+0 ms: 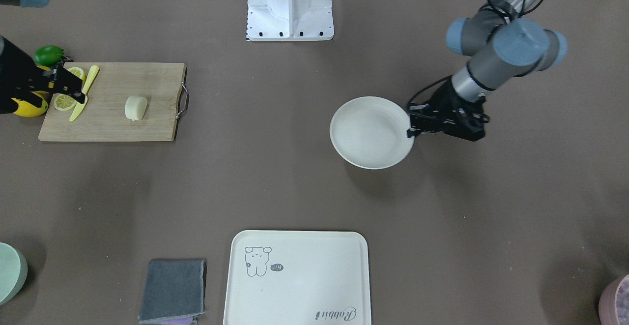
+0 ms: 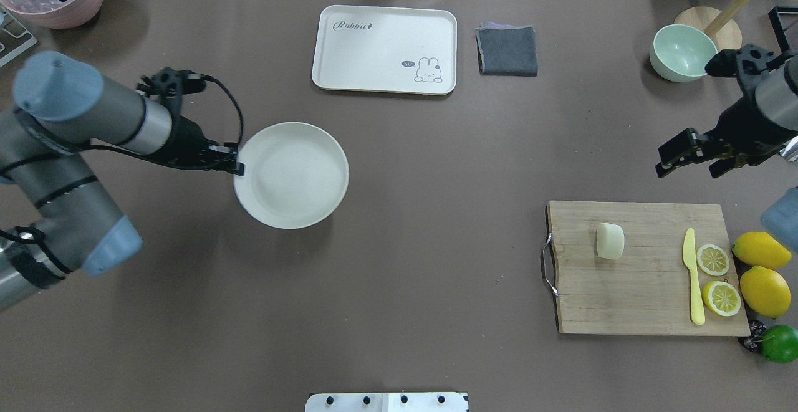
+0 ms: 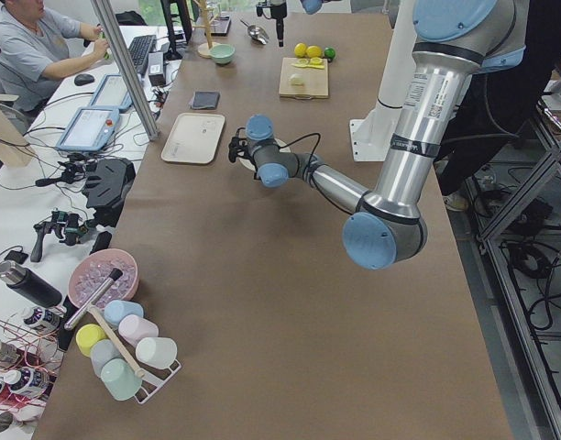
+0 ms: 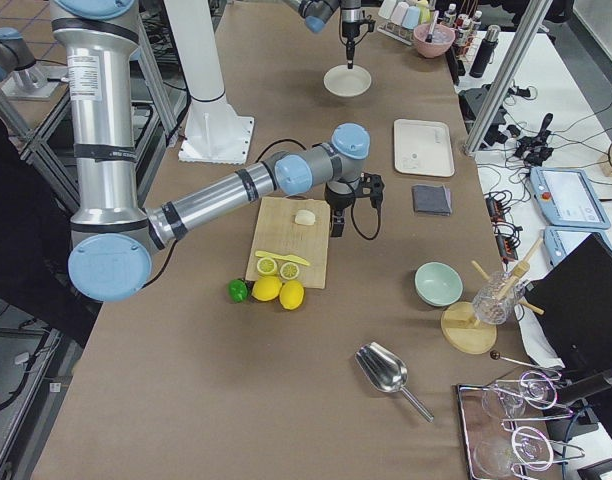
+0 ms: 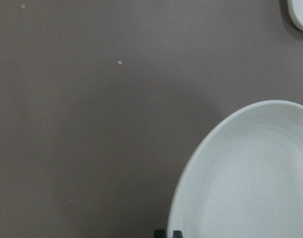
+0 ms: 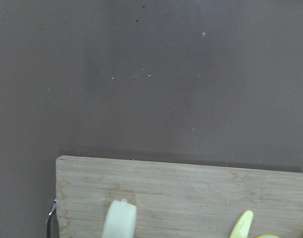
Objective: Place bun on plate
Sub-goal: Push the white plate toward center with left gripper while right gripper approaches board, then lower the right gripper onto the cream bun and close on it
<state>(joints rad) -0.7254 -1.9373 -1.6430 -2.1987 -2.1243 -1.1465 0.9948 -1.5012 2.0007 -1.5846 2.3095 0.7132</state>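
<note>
The bun [image 1: 136,107] needs to go on the plate [image 1: 369,130], so my right gripper will grab the bun next. My fingers should close across the bun's long sides.
The pale cream bun [image 2: 610,240] lies on the left part of a wooden cutting board [image 2: 642,293]; it also shows in the front view as the bun [image 1: 136,107] and at the bottom edge of the right wrist view as the bun [image 6: 119,220]. The round off-white plate [image 2: 291,175] is held up above the brown table, far to the left of the board. My left gripper [image 2: 237,166] is shut on the plate's near-left rim [image 5: 201,163]. My right gripper [image 2: 692,162] hangs open and empty in the air, beyond the board's far edge and to the right of the bun.
On the board's right end lie a yellow knife [image 2: 692,278] and two lemon slices [image 2: 712,260]. Two whole lemons [image 2: 764,290] and a lime [image 2: 780,343] sit beside it. A cream tray [image 2: 384,49], grey cloth [image 2: 507,50] and green bowl [image 2: 682,53] line the far side.
</note>
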